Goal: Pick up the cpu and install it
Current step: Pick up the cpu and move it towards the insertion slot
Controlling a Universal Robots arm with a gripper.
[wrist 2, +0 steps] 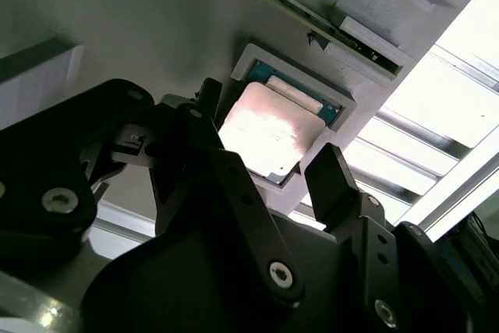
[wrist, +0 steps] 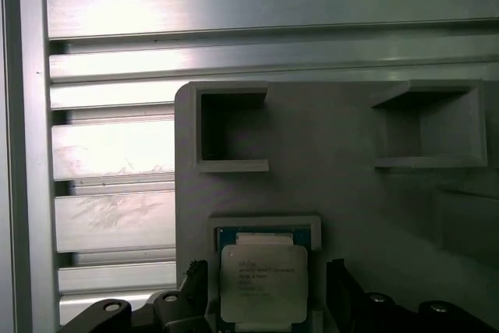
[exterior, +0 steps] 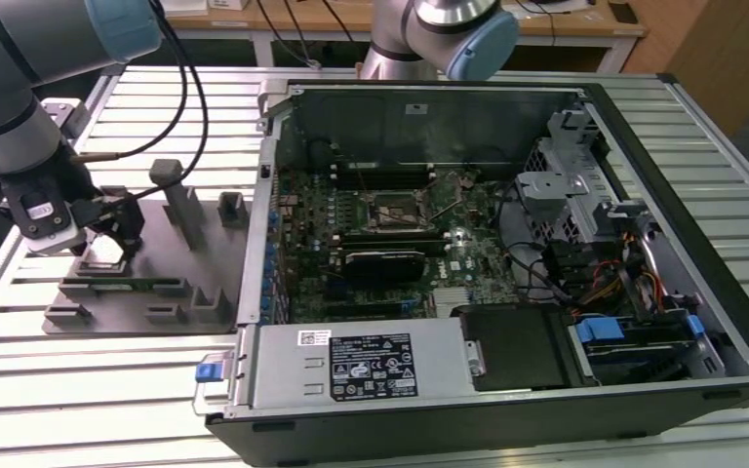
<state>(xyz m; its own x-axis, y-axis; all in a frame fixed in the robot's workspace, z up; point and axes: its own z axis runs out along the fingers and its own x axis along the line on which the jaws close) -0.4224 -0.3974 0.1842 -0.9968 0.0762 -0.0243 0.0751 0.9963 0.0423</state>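
I need to grab the cpu [exterior: 102, 255] next with my gripper by its opposite side edges, so that I can install it in the socket [exterior: 396, 209].
The cpu [wrist: 262, 281] is a small square chip with a silver top. It lies flat in a shallow framed pocket of the grey plastic fixture [exterior: 167, 255] on the exterior view's left. My gripper [exterior: 109, 237] hangs just above it, open. In both wrist views the black fingers [wrist: 337, 280] stand on either side of the chip with a gap at each edge, touching nothing. The second wrist view shows the cpu [wrist 2: 267, 132] between the two fingertips [wrist 2: 330, 176]. The cpu [exterior: 102, 255] shows as a pale square under the gripper.
An open computer case [exterior: 687, 224] lies at the centre and right with its motherboard [exterior: 374, 244] facing up. The socket [exterior: 392, 209] sits near the board's middle. The fixture has upright posts [exterior: 177, 200] and empty pockets [wrist: 230, 129] near the gripper. Ribbed aluminium table [wrist: 109, 146] lies beneath.
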